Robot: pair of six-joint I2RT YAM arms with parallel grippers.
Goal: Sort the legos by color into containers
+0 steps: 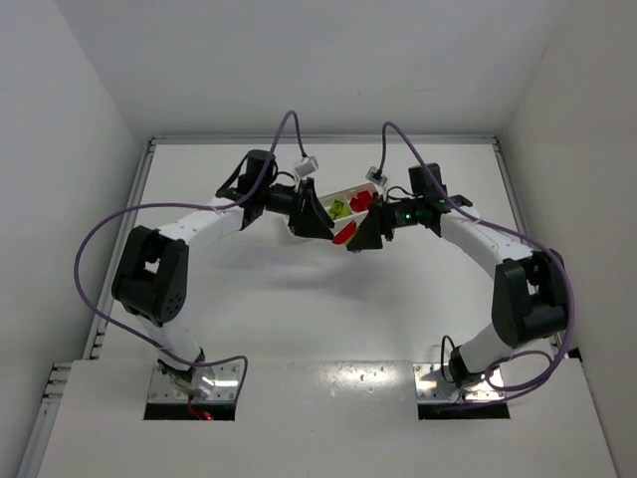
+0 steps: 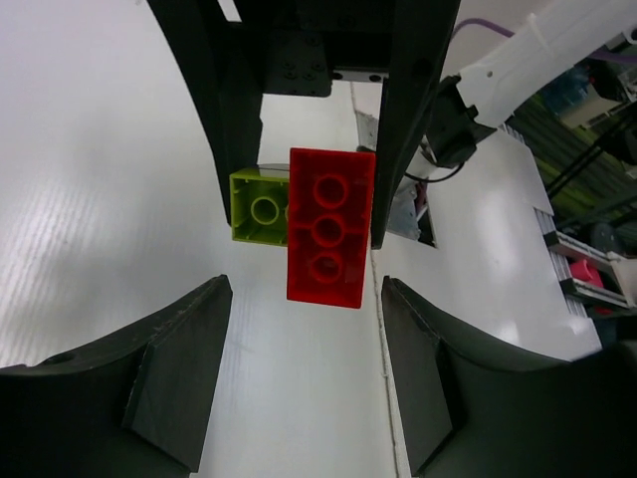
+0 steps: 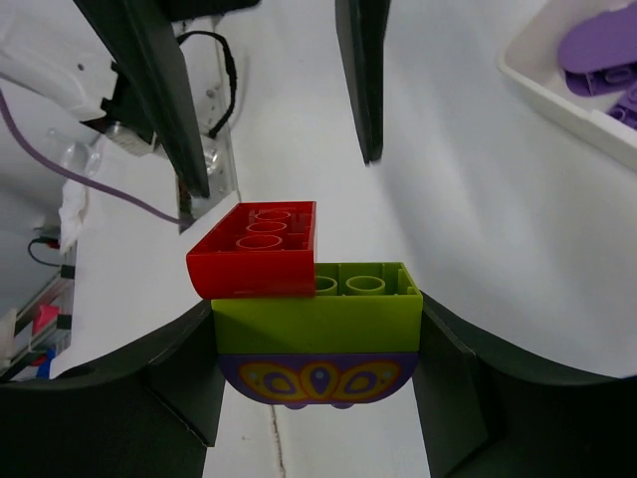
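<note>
The red brick [image 1: 345, 235] lies beyond my left gripper's fingers, so closing now would miss it. My left gripper moves toward the red brick, then closes on it.
My right gripper [image 3: 317, 324] is shut on a stack of three legos. The stack is a purple curved brick [image 3: 318, 378] at the near end, a yellow-green brick [image 3: 317, 321] pinched between the fingers, and a red brick [image 3: 257, 249] stuck on its far side. My left gripper [image 2: 306, 294] is open and faces the stack, its tips just short of the red brick [image 2: 326, 227]. In the top view both grippers meet over the table's middle, left [image 1: 320, 221] and right [image 1: 366, 231], with the red brick [image 1: 345, 235] between them. The white tray [image 3: 557, 85] holds purple pieces.
In the top view the tray [image 1: 350, 186] lies just behind the grippers, with red [image 1: 360, 199] and yellow-green [image 1: 338, 209] pieces showing there. Grey walls enclose the white table on three sides. Purple cables arch over both arms.
</note>
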